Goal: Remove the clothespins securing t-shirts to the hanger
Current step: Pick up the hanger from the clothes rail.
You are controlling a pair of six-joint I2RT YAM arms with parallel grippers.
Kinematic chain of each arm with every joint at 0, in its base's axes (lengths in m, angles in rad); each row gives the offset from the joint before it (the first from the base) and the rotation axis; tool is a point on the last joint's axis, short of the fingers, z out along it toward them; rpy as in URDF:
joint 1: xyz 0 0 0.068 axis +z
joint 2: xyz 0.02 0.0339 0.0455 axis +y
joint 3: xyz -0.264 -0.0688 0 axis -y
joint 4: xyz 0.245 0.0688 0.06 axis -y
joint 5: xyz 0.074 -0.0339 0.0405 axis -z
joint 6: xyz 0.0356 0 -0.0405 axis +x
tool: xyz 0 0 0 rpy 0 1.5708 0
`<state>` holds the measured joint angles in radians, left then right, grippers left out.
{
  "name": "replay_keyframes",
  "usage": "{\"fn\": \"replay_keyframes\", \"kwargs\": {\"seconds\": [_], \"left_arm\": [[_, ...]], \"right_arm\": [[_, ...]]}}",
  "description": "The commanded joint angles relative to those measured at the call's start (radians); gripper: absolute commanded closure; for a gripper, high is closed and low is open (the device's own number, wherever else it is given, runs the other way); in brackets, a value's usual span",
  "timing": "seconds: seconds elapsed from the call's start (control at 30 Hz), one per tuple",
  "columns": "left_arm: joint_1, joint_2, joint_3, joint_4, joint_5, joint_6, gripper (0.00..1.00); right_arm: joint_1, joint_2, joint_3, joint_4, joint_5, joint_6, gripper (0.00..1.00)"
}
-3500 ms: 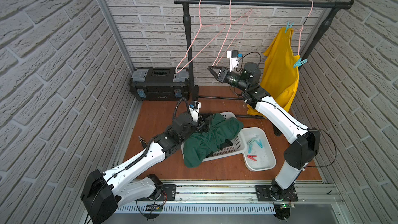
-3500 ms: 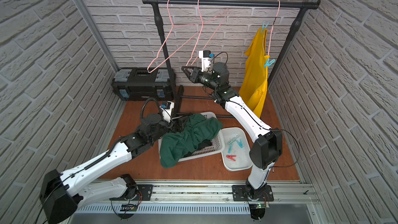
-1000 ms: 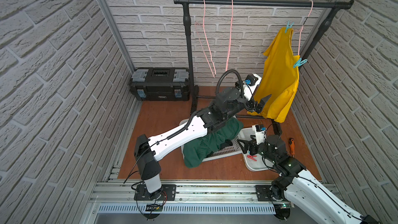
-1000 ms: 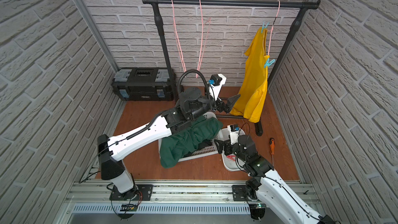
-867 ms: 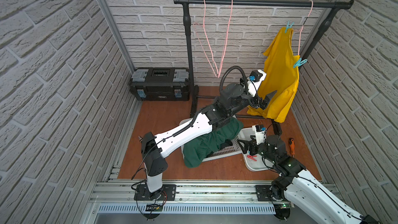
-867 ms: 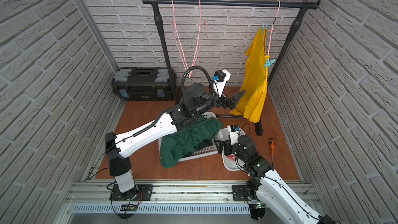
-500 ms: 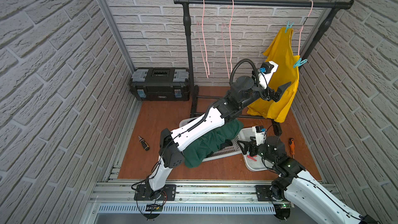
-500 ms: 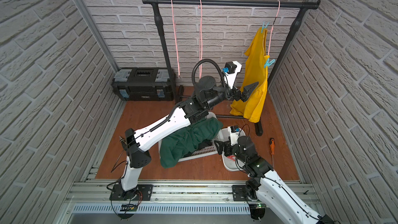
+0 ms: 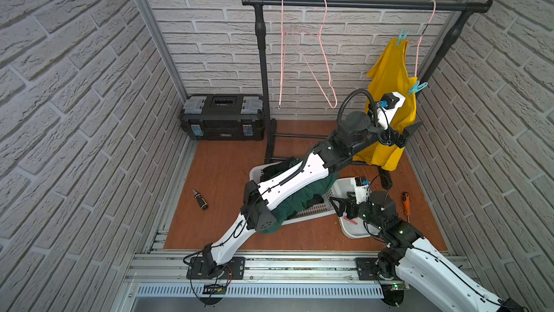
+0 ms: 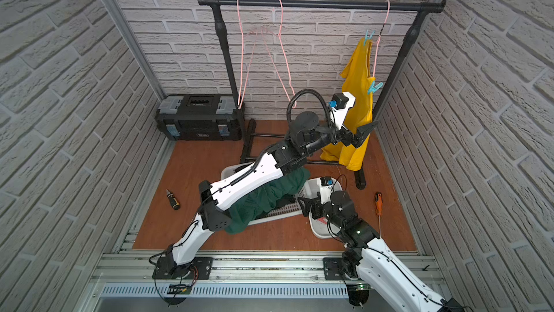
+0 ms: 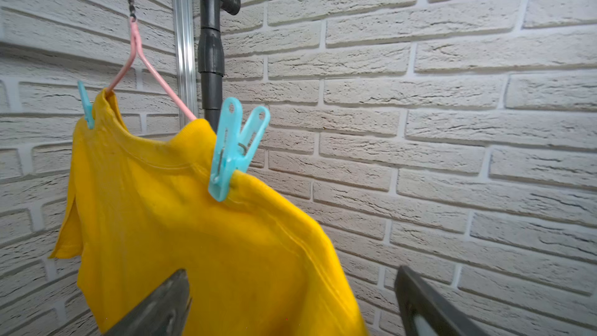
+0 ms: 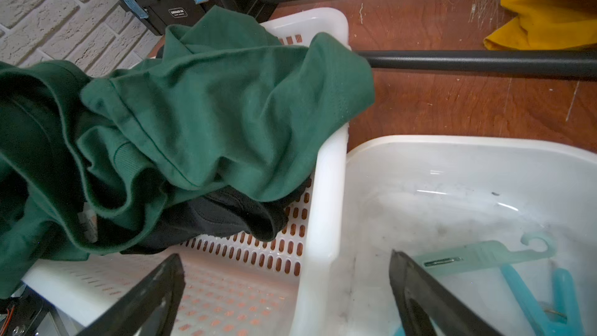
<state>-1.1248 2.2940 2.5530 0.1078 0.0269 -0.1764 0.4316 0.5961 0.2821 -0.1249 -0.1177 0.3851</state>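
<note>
I need to grip the yellow t-shirt by its shoulder edge just past the lower clothespin with my left gripper next, so both clothespins stay free to be removed.
The yellow t-shirt [image 9: 389,85] [image 10: 358,85] [image 11: 193,237] hangs on a pink hanger [image 9: 419,43] [image 11: 142,60] at the rail's right end. Two teal clothespins pin it there, one at the upper shoulder [image 9: 401,37] [image 11: 86,108] and one at the lower shoulder [image 9: 417,87] [image 10: 374,87] [image 11: 235,150]. My left gripper [image 9: 409,135] [image 10: 367,135] [image 11: 290,276] is open beside the shirt, below the lower clothespin. My right gripper [image 9: 335,205] [image 10: 301,205] [image 12: 286,257] is open, low over the white tray [image 12: 452,144]. The tray holds teal clothespins [image 12: 523,299].
The white basket [image 12: 326,189] holds the green t-shirt [image 9: 299,202] [image 12: 210,108] over the black one [image 12: 226,218]. Two empty pink hangers [image 9: 299,55] hang from the black rail [image 9: 359,3]. A black toolbox [image 9: 223,117] stands at the back; screwdrivers lie left [image 9: 200,199] and right [image 9: 406,202].
My left arm has stretched up and to the right along the yellow shirt, toward the lower clothespin. The empty hangers keep swinging. The right gripper has stayed low over the tray.
</note>
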Motion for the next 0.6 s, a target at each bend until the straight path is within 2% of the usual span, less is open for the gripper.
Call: {"fn": "replay_keyframes", "kwargs": {"seconds": [0.0,0.3,0.57], "left_arm": [[-0.012,0.023,0.057,0.030,-0.042,0.042,0.02],[-0.008,0.081,0.119,0.086,-0.162,0.119,0.06],[0.018,0.108,0.153,0.119,-0.173,0.081,0.25]], "right_arm": [[-0.004,-0.016,-0.014,0.054,-0.014,0.001,0.00],[-0.004,-0.018,-0.012,0.061,-0.016,0.003,0.00],[-0.004,-0.021,-0.011,0.062,-0.015,0.009,0.00]]}}
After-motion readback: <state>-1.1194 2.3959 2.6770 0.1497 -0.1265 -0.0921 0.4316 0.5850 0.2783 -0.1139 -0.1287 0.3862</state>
